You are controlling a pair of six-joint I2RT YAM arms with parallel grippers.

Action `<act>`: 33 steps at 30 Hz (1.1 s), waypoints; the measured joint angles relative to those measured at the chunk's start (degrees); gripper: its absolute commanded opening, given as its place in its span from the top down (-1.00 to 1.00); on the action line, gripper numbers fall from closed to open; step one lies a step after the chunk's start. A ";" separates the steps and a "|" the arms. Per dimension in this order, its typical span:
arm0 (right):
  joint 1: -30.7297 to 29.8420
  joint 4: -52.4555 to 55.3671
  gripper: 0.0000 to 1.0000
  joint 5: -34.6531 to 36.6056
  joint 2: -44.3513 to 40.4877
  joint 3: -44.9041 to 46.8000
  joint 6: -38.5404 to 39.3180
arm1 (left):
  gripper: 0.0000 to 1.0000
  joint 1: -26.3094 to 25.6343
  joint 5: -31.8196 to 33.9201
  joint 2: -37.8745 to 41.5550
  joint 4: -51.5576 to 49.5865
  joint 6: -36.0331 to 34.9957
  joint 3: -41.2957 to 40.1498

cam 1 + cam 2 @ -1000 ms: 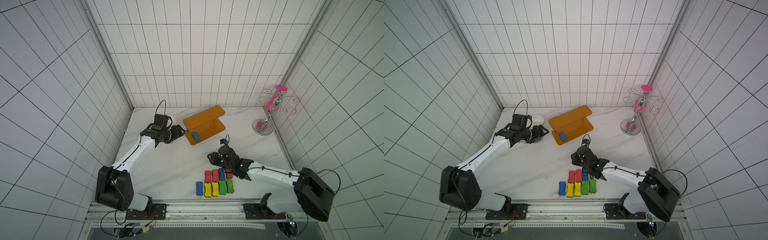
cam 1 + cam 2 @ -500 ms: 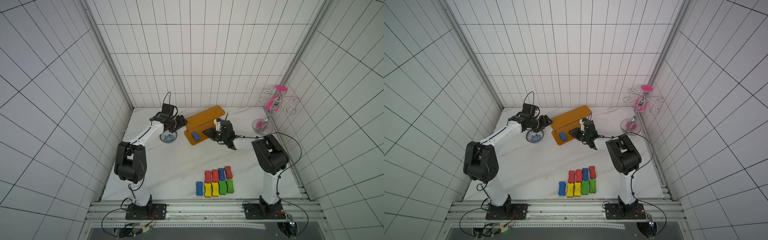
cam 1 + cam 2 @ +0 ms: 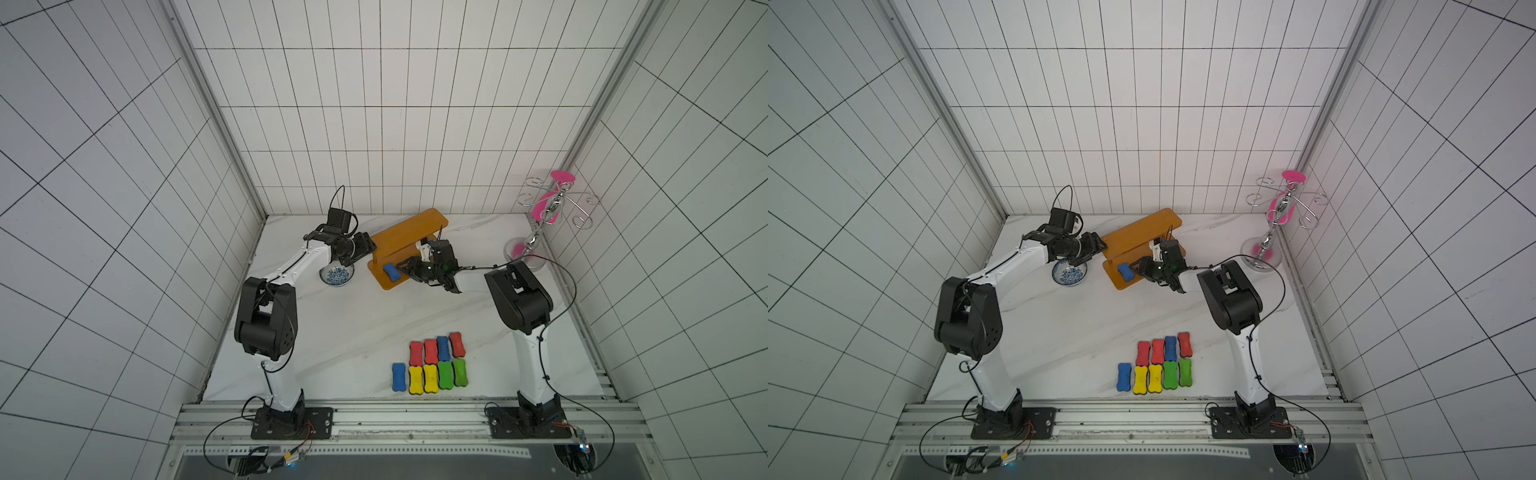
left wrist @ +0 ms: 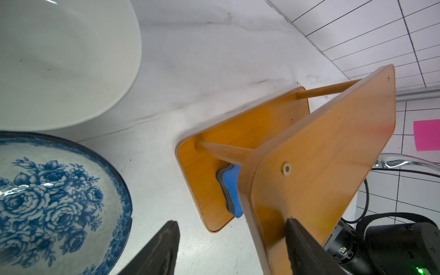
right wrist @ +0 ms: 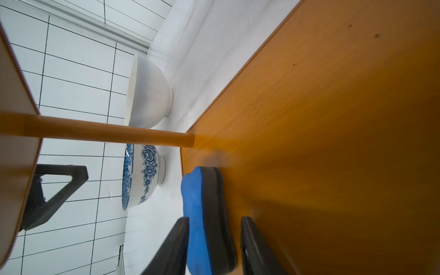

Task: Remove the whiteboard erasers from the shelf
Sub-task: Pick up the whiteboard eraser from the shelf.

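The robot's right gripper will next take hold of the blue eraser side-on, across its blue side and felt, to remove it flat from between the shelf's boards.
The orange shelf [image 3: 409, 232] stands at the back of the table. One blue whiteboard eraser [image 3: 390, 271] lies felt side down on its lower board [image 4: 214, 190]. My right gripper [image 5: 214, 219] reaches in between the boards and is open around this eraser [image 5: 202, 214]. One finger lies against its blue face, and a thin gap shows on the felt side. My left gripper [image 4: 231, 221] is open at the shelf's left end. Its jaws straddle the corner of the upper board [image 4: 321, 154]. Several red, blue, yellow and green erasers [image 3: 432, 365] lie in two rows near the front.
A blue floral bowl [image 3: 336, 276] sits under my left wrist, with a white bowl [image 4: 59, 59] beside it. A chrome hook stand [image 3: 540, 224] with pink pieces stands at the back right. In both top views, my right gripper [image 3: 1136, 266] and left gripper [image 3: 1098, 245] flank the shelf.
My right gripper left the rows of erasers at the front and reached into the shelf to the blue eraser. My left gripper moved over to the shelf's left end.
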State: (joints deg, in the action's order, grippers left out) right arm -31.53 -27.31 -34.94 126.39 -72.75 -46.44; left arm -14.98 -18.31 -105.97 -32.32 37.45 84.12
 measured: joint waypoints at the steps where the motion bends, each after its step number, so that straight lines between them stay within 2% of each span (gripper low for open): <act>1: -0.11 -0.02 0.20 -0.24 0.39 -0.61 0.20 | -0.46 0.00 0.00 0.00 0.00 0.00 0.00; 7: -0.87 1.46 0.16 -0.44 1.55 -3.04 1.77 | -0.46 0.00 0.00 0.00 0.00 -0.02 0.00; 12: -1.62 4.63 0.28 -0.13 2.64 -5.77 4.09 | -0.46 0.07 0.00 0.00 0.00 -0.15 -0.02; 14: -1.62 5.31 0.47 0.28 2.64 -5.79 4.94 | -0.46 0.15 0.00 0.00 0.00 -0.22 -0.04; 17: -1.88 6.67 1.00 1.01 2.64 -5.77 5.97 | -0.46 0.15 -0.07 0.00 0.07 -0.28 -0.13; 25: -2.19 8.98 1.00 2.86 -0.22 -4.11 4.33 | -0.46 0.35 -0.26 0.00 0.13 -0.39 -0.15; 33: -5.84 5.55 1.00 8.74 -7.52 3.52 -6.32 | -0.46 0.46 -0.22 0.04 0.07 -0.39 -0.17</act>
State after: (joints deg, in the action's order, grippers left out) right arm -37.36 -21.76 -26.20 118.87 -69.23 -52.75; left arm -14.52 -18.52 -105.93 -32.25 37.06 83.94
